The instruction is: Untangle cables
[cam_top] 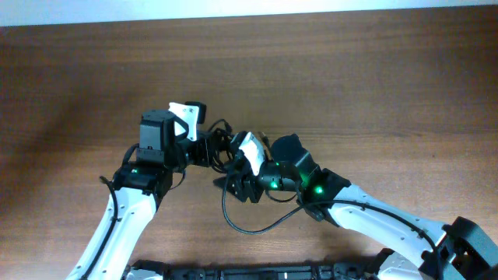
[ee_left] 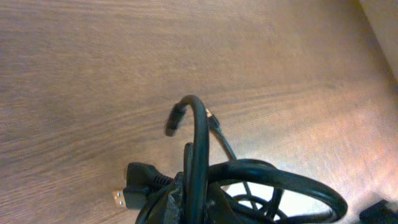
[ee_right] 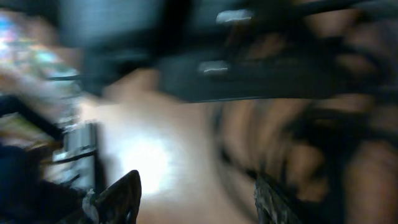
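The black cord in my gripper's fingers runs into the knotted bundle, so I should pull the cord about 4 cm outward and about 4 cm to the left before opening my left gripper to let go.
The cables (cam_top: pixel 222 146) are a small knotted bundle of thin black cords at the table's middle, with one long loop (cam_top: pixel 257 228) trailing toward the front. My left gripper (cam_top: pixel 204 149) is shut on the bundle. In the left wrist view a thick black cord (ee_left: pixel 199 149) rises out of the jaws (ee_left: pixel 199 208), with a USB plug (ee_left: pixel 118 199) at the left and a small plug end (ee_left: pixel 176 118) above. My right gripper (cam_top: pixel 236 185) is right beside the bundle. Its view is blurred: the fingers (ee_right: pixel 199 196) stand apart with nothing between them, and dark cords (ee_right: pixel 261 68) show above.
The brown wooden table (cam_top: pixel 350 85) stretches on all sides. A white strip (cam_top: pixel 249 9) runs along the far edge. The arms' own bases sit at the front edge (cam_top: pixel 257 272).
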### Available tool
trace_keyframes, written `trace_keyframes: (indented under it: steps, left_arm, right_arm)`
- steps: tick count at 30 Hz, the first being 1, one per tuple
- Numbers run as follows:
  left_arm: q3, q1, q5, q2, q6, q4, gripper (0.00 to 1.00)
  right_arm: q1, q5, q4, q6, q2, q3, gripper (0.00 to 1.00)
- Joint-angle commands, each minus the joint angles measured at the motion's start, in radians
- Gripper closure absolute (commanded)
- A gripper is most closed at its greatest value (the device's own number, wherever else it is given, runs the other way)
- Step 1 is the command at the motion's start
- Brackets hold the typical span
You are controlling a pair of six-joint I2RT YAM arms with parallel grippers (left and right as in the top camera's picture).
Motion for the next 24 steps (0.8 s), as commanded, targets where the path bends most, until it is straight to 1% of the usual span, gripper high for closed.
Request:
trace_keyframes:
  steps: [1,3,5,7,9,11,12,13,14,16,17,18,19,20,21,22,23,24]
  left_arm:
    - [0.021,0.004,0.083,-0.005,0.161,-0.069,1.0]
    - [0.021,0.028,0.084,-0.005,0.177,-0.099,1.0]
    - [0.021,0.056,0.159,-0.005,0.177,-0.103,1.0]
    - [0.021,0.084,0.159,-0.005,0.178,-0.123,1.0]
    - [0.021,0.088,0.159,-0.005,0.203,-0.139,1.0]
    - [0.021,0.088,0.155,-0.005,0.203,-0.139,1.0]
    - [0.021,0.087,0.156,-0.005,0.203,-0.139,1.0]
    - [0.023,0.087,0.19,-0.005,0.203,-0.139,1.0]
    - [0.03,0.087,0.211,-0.005,0.203,-0.142,1.0]
    - [0.051,0.087,0.212,-0.005,0.203,-0.157,1.0]
    - [0.069,0.087,0.24,-0.005,0.203,-0.172,1.0]
    - [0.087,0.087,0.301,-0.005,0.203,-0.173,1.0]
    - [0.096,0.087,0.332,-0.005,0.199,-0.172,1.0]
    - [0.099,0.087,0.366,-0.005,0.199,-0.172,1.0]
    - [0.099,0.087,0.367,-0.005,0.199,-0.173,1.0]
    - [0.099,0.087,0.304,-0.004,0.199,-0.173,1.0]
    - [0.099,0.087,0.186,-0.004,0.199,-0.174,1.0]
    - [0.099,0.087,-0.008,-0.004,0.198,-0.174,1.0]
  right_arm:
    - [0.003,0.225,-0.077,-0.097,-0.004,0.003,0.47]
    - [0.003,0.225,-0.085,-0.097,-0.011,0.003,0.47]
    - [0.003,0.26,-0.094,-0.13,-0.013,0.003,0.47]
    - [0.003,0.257,-0.093,-0.13,-0.026,0.006,0.47]
    - [0.003,0.257,-0.092,-0.13,-0.059,0.023,0.46]
    - [0.003,0.213,-0.076,-0.13,-0.059,0.037,0.46]
    - [0.003,0.224,-0.067,-0.15,-0.055,0.037,0.46]
    - [0.002,0.311,-0.105,-0.206,-0.031,0.037,0.46]
    - [0.002,0.432,-0.161,-0.21,-0.003,0.037,0.46]
    - [0.003,0.436,-0.198,-0.254,0.031,0.037,0.46]
    - [0.003,0.433,-0.206,-0.254,0.051,0.037,0.46]
    - [0.003,0.433,-0.212,-0.253,0.061,0.037,0.51]
    - [0.003,0.433,-0.209,-0.253,0.061,0.037,0.63]
    - [0.003,0.433,-0.205,-0.253,0.061,0.037,0.81]
    - [0.003,0.428,-0.206,-0.2,0.058,0.041,0.96]
    - [0.002,0.377,-0.205,-0.147,0.046,0.051,0.96]
    - [0.002,0.28,-0.206,-0.1,0.019,0.069,0.96]
    - [0.002,0.167,-0.206,-0.041,-0.021,0.085,0.96]
